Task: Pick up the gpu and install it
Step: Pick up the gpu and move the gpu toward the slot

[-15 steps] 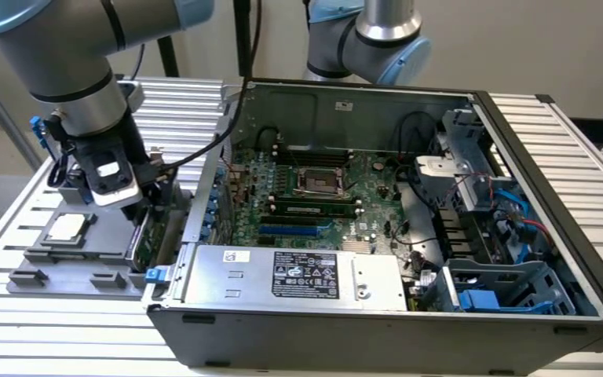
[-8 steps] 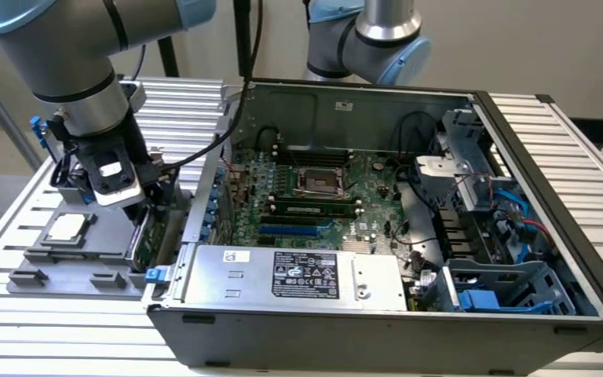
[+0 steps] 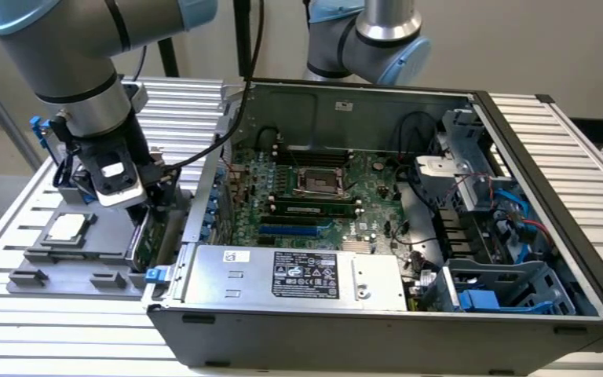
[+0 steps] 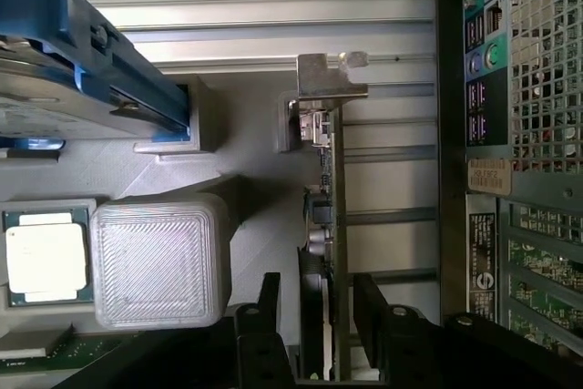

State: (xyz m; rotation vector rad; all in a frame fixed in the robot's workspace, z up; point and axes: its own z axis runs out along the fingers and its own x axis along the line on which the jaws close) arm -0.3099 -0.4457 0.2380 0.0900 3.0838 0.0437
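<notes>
The gripper grabs the GPU by its open upper edge [image 4: 339,342] next, since the grey holder takes up the lower edge of the GPU [image 4: 328,216].
The gpu [image 4: 328,216] stands on edge in a grey holder [image 3: 71,259] beside the open computer case, its silver end bracket [image 4: 330,79] at the far end from the wrist camera. In the exterior view its green board [image 3: 144,239] shows just under the arm's wrist, at the left of the case. My gripper [image 4: 319,321] is lowered over the card with one black finger [image 4: 270,312] on each side of it. The fingers are open, with a small gap showing between each of them and the card.
The holder also carries a hard drive in a blue frame [image 4: 82,70], a processor [image 4: 46,257] and a grey block [image 4: 159,261]. The case wall [image 4: 510,134] stands close beside the card. Inside are the motherboard [image 3: 312,188], a blue slot [image 3: 291,230] and the power supply [image 3: 291,275]. A second arm [image 3: 370,39] hangs behind.
</notes>
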